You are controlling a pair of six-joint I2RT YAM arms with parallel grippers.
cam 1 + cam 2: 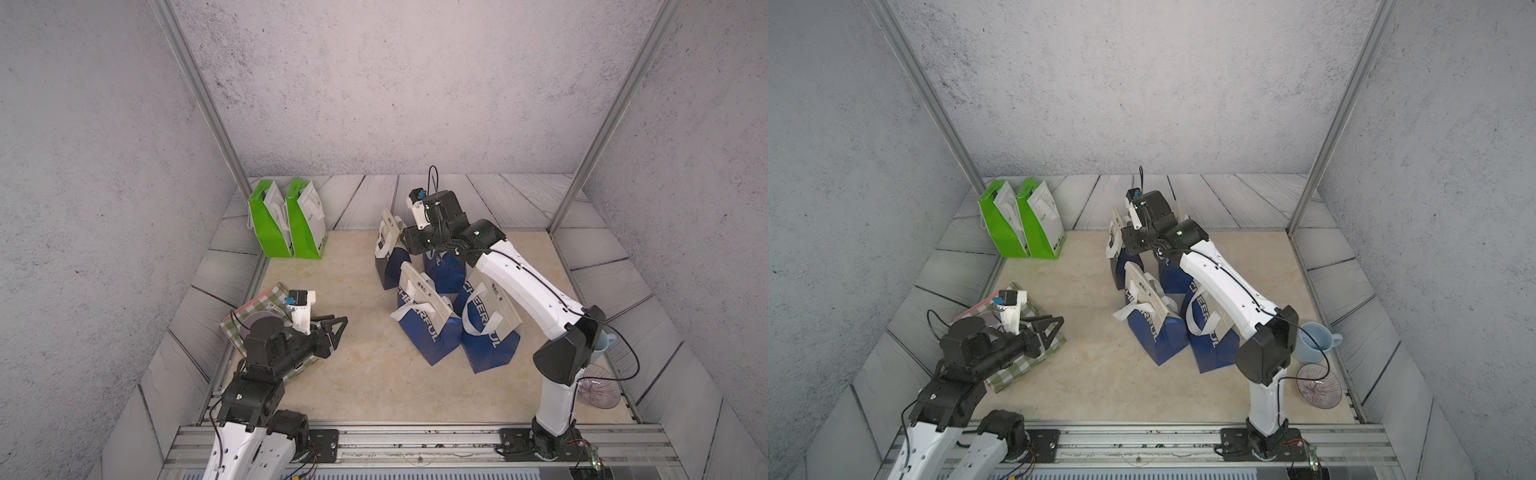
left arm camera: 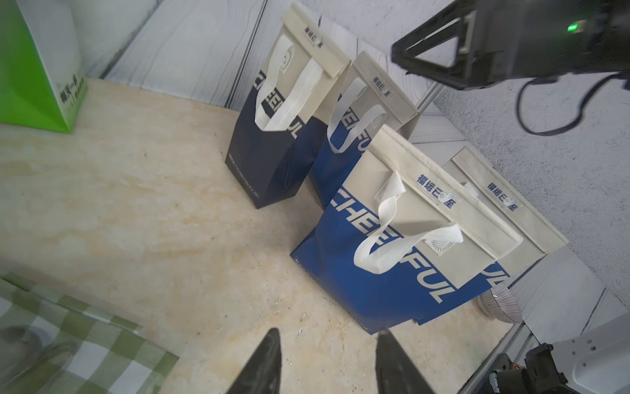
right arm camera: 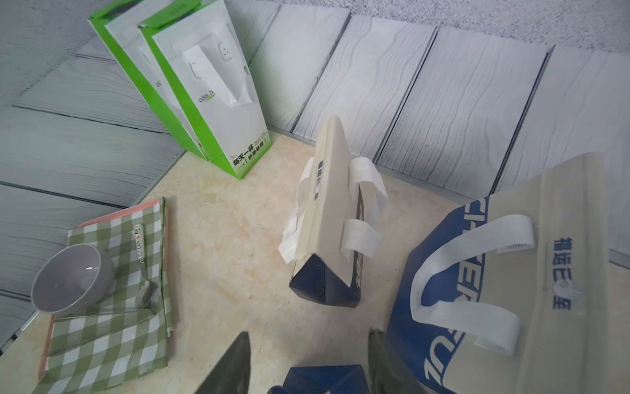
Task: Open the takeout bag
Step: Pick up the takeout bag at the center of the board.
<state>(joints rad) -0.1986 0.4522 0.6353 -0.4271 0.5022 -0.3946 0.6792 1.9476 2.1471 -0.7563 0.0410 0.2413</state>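
The narrow bag's cream top flap should be grabbed at its near end by my right gripper, leaving its far end to my left gripper for opening.
Several blue and cream "CHEERFUL" takeout bags stand in a cluster right of centre, their cream top flaps folded shut: one narrow bag at the back left (image 1: pixel 388 259), one to the right of it (image 1: pixel 444 272) and two in front (image 1: pixel 428 324) (image 1: pixel 490 336). My right gripper (image 1: pixel 409 243) hangs open above the back of the cluster, holding nothing. In the right wrist view its gap (image 3: pixel 310 337) lies over bare table and a blue bag edge (image 3: pixel 324 378), with the narrow bag (image 3: pixel 327 218) ahead. My left gripper (image 1: pixel 336 328) (image 2: pixel 329 336) is open and empty at the front left, pointing at the bags.
Two green and white bags (image 1: pixel 286 220) lean at the back left corner. Under my left arm lies a green checked cloth (image 3: pixel 112 334) with a grey bowl (image 3: pixel 73 279) and a spoon (image 3: pixel 143 269). A blue mug (image 1: pixel 1316 343) and a striped glass dish (image 1: pixel 1318 386) sit front right.
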